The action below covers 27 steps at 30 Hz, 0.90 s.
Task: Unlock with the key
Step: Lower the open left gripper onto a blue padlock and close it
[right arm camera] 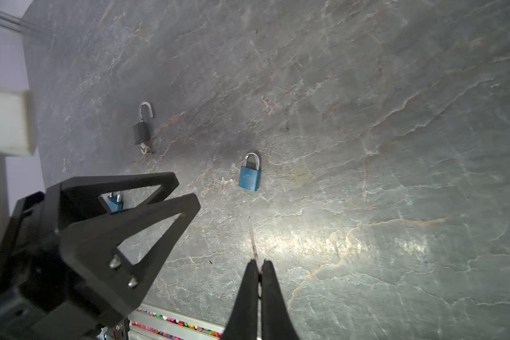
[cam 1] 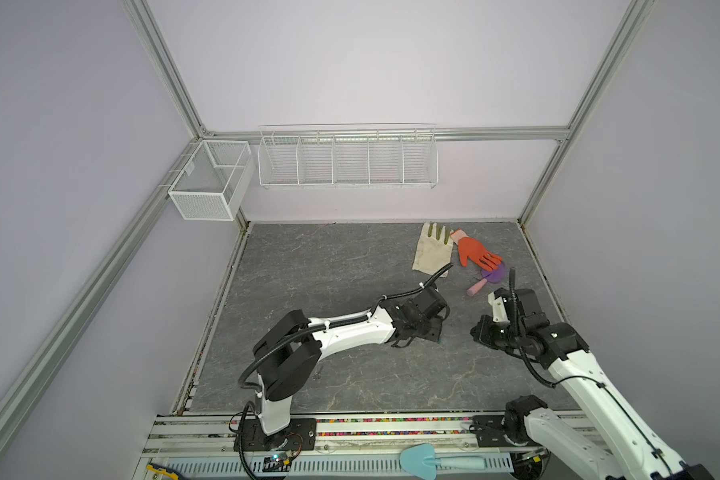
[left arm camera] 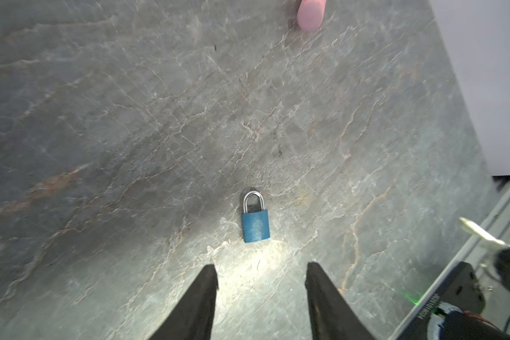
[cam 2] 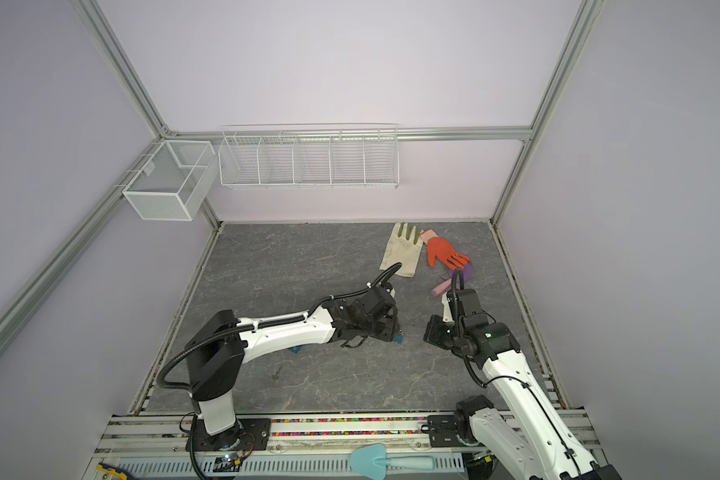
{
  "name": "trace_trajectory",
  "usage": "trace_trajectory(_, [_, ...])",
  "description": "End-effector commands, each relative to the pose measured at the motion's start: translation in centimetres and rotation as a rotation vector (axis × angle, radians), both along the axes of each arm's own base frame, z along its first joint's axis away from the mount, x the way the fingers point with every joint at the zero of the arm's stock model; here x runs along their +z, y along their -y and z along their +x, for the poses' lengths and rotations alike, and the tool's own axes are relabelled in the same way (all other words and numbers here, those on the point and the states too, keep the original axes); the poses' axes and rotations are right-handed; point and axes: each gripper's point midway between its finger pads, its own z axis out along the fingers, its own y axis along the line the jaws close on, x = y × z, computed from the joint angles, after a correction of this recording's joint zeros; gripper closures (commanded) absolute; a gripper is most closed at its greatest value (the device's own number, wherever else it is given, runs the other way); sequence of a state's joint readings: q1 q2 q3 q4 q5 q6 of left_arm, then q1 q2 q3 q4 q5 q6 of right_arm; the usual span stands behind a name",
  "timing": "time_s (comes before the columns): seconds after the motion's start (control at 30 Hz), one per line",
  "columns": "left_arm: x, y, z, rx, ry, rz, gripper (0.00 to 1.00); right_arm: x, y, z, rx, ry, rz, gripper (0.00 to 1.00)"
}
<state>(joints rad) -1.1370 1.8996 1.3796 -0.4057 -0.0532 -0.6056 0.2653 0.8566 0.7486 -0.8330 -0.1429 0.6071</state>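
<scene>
I need to grab the blue padlock's body across its sides next with my left gripper, keeping the shackle and opposite end free, to unlock with the key (right arm camera: 252,238).
A blue padlock (left arm camera: 255,223) lies flat on the grey stone table with its shackle closed. In the left wrist view my left gripper (left arm camera: 261,269) hovers just short of the lock, open and empty. In the right wrist view the same padlock (right arm camera: 249,176) lies a little beyond my right gripper (right arm camera: 259,262), which is shut on the key (right arm camera: 252,238). The key's thin blade points toward the lock. In a top view, a sliver of the padlock (cam 2: 398,338) shows beside the left gripper (cam 2: 385,328). The right gripper (cam 2: 431,332) is just to its right.
A black padlock (right arm camera: 141,132) with an open shackle lies farther off, and another blue padlock (right arm camera: 115,201) shows behind the left gripper (right arm camera: 186,191). At the back right lie a cream glove (cam 1: 431,249), an orange glove (cam 1: 474,251) and a pink-handled trowel (cam 1: 485,280). Wire baskets (cam 1: 348,160) hang on the wall.
</scene>
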Motion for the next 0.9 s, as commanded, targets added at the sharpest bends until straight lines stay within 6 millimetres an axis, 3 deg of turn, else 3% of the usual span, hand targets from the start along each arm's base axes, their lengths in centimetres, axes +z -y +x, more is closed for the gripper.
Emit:
trace_trajectory(0.0, [-2.7, -0.1, -0.6, -0.051, 0.011, 0.153, 0.5, -1.5, 1.0, -0.4, -0.077, -0.055, 0.021, 0.94])
trace_trajectory(0.17, [-4.9, 1.3, -0.2, -0.067, 0.014, 0.262, 0.5, -1.8, 1.8, -0.2, -0.113, -0.049, 0.046, 0.94])
trace_trajectory(0.43, [-6.4, 0.6, 0.5, 0.001, 0.064, 0.462, 0.51, -1.7, 2.0, -0.3, -0.116, -0.046, 0.047, 0.94])
trace_trajectory(0.87, [-7.8, 1.5, 0.1, 0.011, 0.014, 0.456, 0.6, -1.6, 1.8, -0.1, -0.111, -0.043, 0.069, 0.94])
